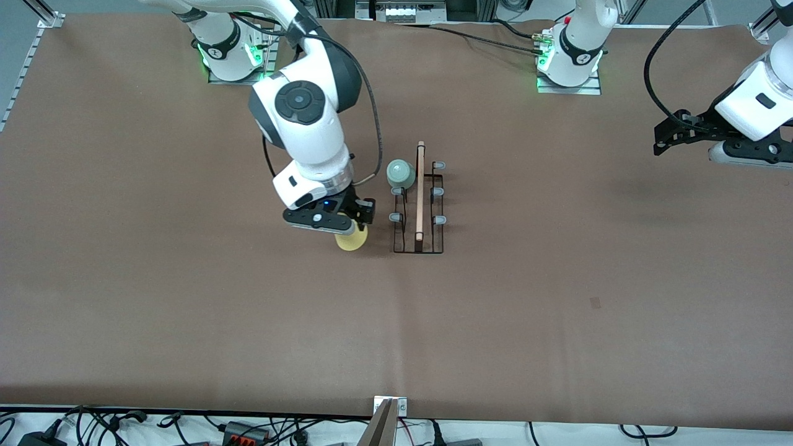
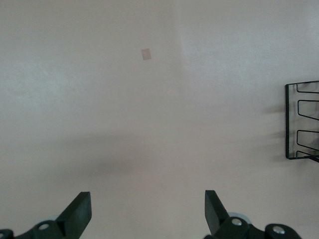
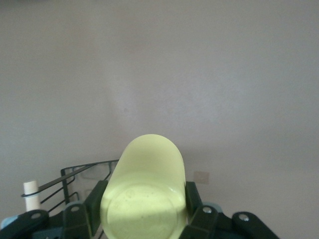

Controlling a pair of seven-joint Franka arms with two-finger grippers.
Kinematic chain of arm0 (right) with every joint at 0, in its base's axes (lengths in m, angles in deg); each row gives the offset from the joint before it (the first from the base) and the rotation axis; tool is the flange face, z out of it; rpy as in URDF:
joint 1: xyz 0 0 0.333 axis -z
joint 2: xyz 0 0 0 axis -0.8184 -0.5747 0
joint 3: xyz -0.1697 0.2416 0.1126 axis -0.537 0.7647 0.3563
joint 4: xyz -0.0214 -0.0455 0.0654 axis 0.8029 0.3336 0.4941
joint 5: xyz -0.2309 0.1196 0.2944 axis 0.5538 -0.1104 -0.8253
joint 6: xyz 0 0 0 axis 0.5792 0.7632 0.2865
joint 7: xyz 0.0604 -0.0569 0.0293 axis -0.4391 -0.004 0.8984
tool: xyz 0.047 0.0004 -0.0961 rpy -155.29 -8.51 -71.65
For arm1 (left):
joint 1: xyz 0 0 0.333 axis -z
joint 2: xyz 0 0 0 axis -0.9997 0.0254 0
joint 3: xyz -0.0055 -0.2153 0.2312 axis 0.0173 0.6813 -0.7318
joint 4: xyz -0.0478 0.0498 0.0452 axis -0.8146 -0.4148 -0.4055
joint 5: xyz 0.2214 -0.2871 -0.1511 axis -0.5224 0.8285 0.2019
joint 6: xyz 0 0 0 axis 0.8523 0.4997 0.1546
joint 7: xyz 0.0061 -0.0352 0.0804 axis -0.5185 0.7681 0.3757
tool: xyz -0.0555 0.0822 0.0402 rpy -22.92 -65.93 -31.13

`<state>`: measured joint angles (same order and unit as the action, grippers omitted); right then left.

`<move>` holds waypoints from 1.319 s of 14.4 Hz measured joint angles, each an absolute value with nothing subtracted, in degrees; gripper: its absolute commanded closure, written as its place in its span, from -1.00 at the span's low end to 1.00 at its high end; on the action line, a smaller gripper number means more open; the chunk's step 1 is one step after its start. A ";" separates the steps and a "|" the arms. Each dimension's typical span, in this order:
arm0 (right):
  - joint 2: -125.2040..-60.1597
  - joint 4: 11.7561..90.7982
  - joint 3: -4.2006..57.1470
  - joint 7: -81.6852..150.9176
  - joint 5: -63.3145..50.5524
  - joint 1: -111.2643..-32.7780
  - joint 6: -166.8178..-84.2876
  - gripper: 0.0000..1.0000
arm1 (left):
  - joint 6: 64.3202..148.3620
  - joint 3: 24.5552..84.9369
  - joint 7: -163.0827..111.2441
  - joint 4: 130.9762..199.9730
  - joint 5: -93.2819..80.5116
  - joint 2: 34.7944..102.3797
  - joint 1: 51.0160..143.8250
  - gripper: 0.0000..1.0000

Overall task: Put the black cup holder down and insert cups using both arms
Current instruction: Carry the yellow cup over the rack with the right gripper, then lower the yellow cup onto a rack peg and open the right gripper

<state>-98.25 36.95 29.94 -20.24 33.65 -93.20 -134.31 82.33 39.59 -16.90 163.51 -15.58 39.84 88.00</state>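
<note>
The yellow cup (image 1: 351, 239) hangs short of the holder's near peg, so it next moves toward that peg in my right gripper before the release.
The black cup holder (image 1: 419, 204) stands at the table's middle, its wooden rod handle (image 1: 420, 186) on top. The mint green cup (image 1: 401, 173) sits upside down on a peg on the side toward the right arm's end. My right gripper (image 1: 352, 224) is shut on the yellow cup (image 1: 351, 239), held beside the holder. In the right wrist view the yellow cup (image 3: 144, 191) sits between the fingers (image 3: 193, 196), with the holder (image 3: 75, 174) beside it. My left gripper (image 1: 666, 139) waits open and empty at the left arm's end; its fingers (image 2: 79, 211) are wide apart. The light blue cup is out of view.
A small tan mark (image 1: 595, 302) lies on the brown table cover (image 1: 186, 310), nearer the front camera. Cables and plugs (image 1: 235, 427) run along the table's front edge. The holder's end (image 2: 301, 122) shows in the left wrist view.
</note>
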 measured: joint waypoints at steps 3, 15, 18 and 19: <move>-98.61 36.57 31.85 -24.27 33.65 -93.35 -134.31 0.86 | 82.33 39.59 -16.90 163.51 -15.58 39.84 88.00 -1.00; -103.15 36.50 34.86 -30.02 33.62 -95.57 -138.52 -1.00 | 82.33 39.59 -16.90 163.51 -15.58 39.84 88.01 -1.00; -103.20 36.27 34.85 -30.02 33.62 -95.34 -138.51 -1.00 | 82.33 39.59 -16.90 163.51 -15.58 39.84 88.00 -1.00; -102.94 35.97 34.83 -30.02 33.62 -94.97 -138.27 -1.00 | 82.33 39.59 -16.90 163.51 -15.58 39.84 88.01 -1.00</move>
<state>-102.94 35.97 34.83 -30.02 33.62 -94.97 -138.27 82.33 39.59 -16.90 163.51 -15.58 39.84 88.01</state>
